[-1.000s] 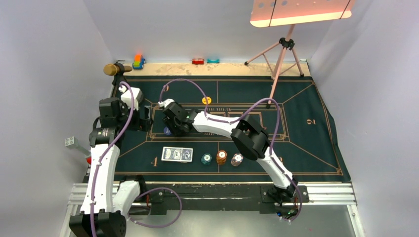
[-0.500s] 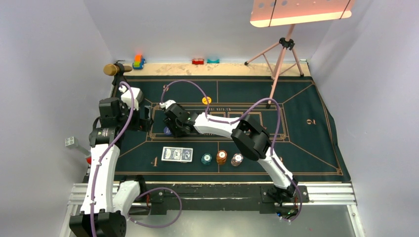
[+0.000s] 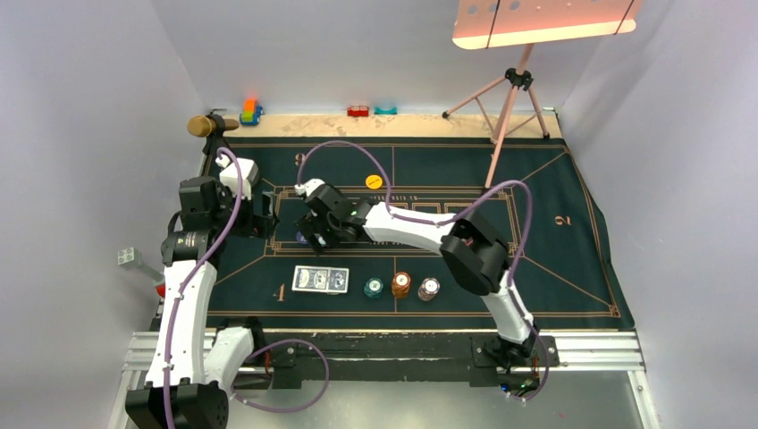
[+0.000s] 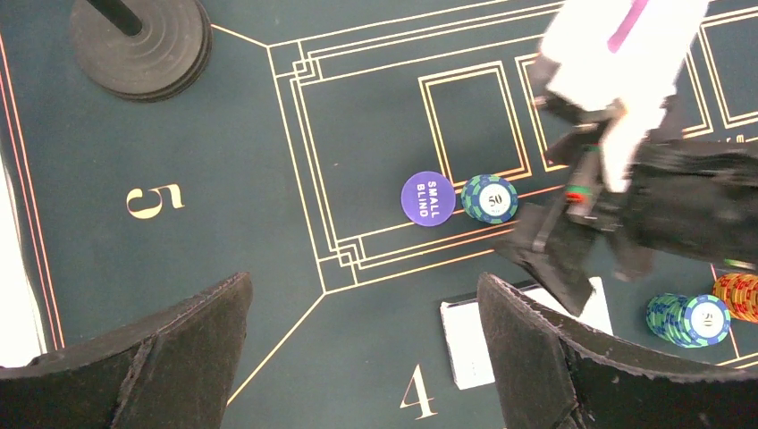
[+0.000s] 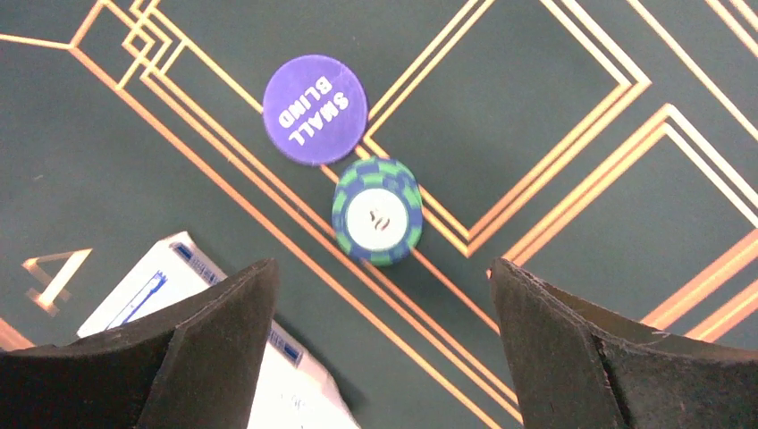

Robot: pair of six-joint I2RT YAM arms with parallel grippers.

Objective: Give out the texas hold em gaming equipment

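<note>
My right gripper grabs the teal stack by the rims of its upper chips [image 3: 373,286] next, which leaves the lower chips free for other players.
A purple "small blind" disc [image 5: 315,109] lies on the green mat, with a short stack of teal chips beside it. My right gripper [image 5: 380,279] hangs open just above those chips, touching nothing. Blue-backed playing cards [image 3: 320,280] lie near the front, and a corner of the cards [image 5: 170,277] shows under the right gripper's left finger. Teal [image 3: 374,287], orange-brown [image 3: 401,284] and white-grey [image 3: 429,289] chip stacks stand to the right of the cards. A yellow disc [image 3: 374,181] lies farther back. My left gripper [image 4: 364,286] is open and empty, left of the purple disc [image 4: 428,197].
A pink tripod [image 3: 509,98] stands at the back right, one foot on the mat [image 3: 572,259]. Small toys [image 3: 251,111] line the far edge. A round black base [image 4: 140,45] sits back left. My right gripper [image 3: 315,228] and left gripper [image 3: 265,217] are close together.
My right gripper has opened and let go of the teal chips beside the purple disc. It has also drawn back slightly to the right. The left arm has not moved.
</note>
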